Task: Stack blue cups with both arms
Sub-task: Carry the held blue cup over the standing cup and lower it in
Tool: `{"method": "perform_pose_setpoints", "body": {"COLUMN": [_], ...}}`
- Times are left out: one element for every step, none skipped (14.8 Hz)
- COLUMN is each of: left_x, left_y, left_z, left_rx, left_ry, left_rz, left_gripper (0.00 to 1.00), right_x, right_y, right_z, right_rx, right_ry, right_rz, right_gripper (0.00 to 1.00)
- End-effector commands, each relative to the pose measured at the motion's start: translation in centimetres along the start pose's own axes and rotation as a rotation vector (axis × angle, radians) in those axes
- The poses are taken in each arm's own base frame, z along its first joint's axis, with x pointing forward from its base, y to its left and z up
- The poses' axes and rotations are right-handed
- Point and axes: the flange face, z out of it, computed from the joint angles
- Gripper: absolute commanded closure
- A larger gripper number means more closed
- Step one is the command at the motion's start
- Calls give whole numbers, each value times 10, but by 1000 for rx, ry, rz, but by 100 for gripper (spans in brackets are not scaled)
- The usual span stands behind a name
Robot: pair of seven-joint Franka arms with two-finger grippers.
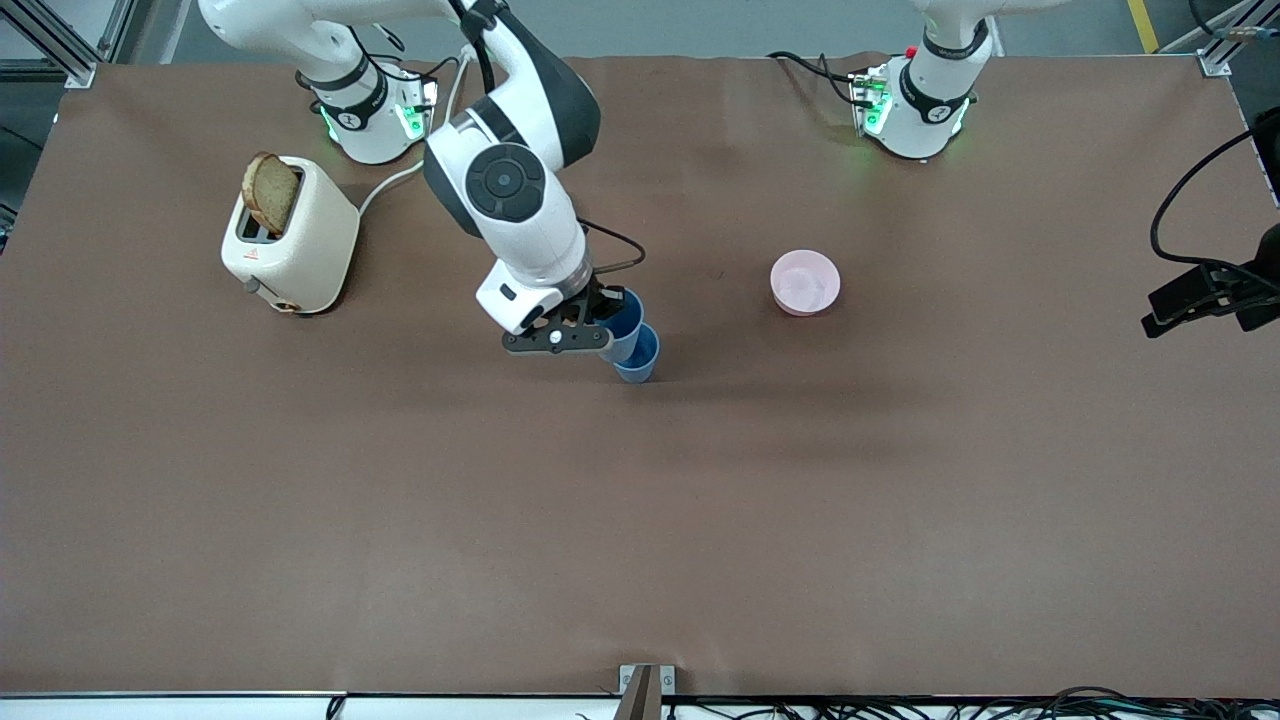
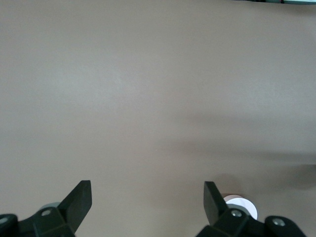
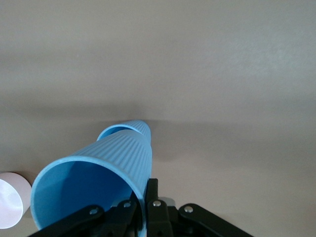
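Note:
The robot's right gripper should straighten and lower the held blue cup before letting go of it, because the held blue cup's base [image 1: 619, 352] is slanted over the standing cup's rim [image 1: 654, 332].
My right gripper [image 1: 603, 322] [image 3: 143, 201] is shut on the rim wall of a ribbed blue cup [image 1: 626, 312] [image 3: 98, 170], one finger inside and one outside. That cup hangs tilted, its narrow base at the mouth of the second blue cup [image 1: 641, 358] [image 3: 129, 129], which stands upright on the brown table mid-way between the arms. Whether the base has entered the mouth is hidden. My left gripper [image 2: 148, 190] [image 1: 1152, 318] waits open over bare table at the left arm's end, nothing between its fingers.
A pink bowl [image 1: 805, 282] [image 3: 10, 200] [image 2: 242, 205] sits beside the cups toward the left arm's end. A cream toaster [image 1: 290, 240] with a bread slice [image 1: 271, 191] stands near the right arm's base. Cables hang at the left arm's table edge.

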Motion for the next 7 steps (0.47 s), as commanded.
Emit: {"method": "perform_pose_setpoints", "body": {"left_x": [-11, -9, -8, -8, -8, -7, -7], "left_y": [9, 9, 8, 7, 7, 7, 8], "left_z": [-3, -2, 0, 4, 6, 6, 6], "left_rx": [-6, -5, -7, -6, -7, -7, -6], "left_ry": [0, 8, 17, 20, 18, 20, 23], "left_rz": [-11, -10, -12, -10, -9, -7, -6], "left_gripper": [0, 0, 0, 0, 0, 0, 0], "right_x": [-5, -4, -4, -3, -3, -3, -5], "right_y": [-5, -7, -7, -7, -7, -8, -12], "right_z": [7, 15, 22, 28, 34, 38, 44], "right_rx": [17, 19, 17, 16, 11, 7, 5], "right_ry": [-8, -2, -2, -1, -7, -11, -12], "right_rz": [17, 13, 12, 13, 10, 9, 3], "right_gripper": [99, 99, 100, 100, 100, 100, 100]}}
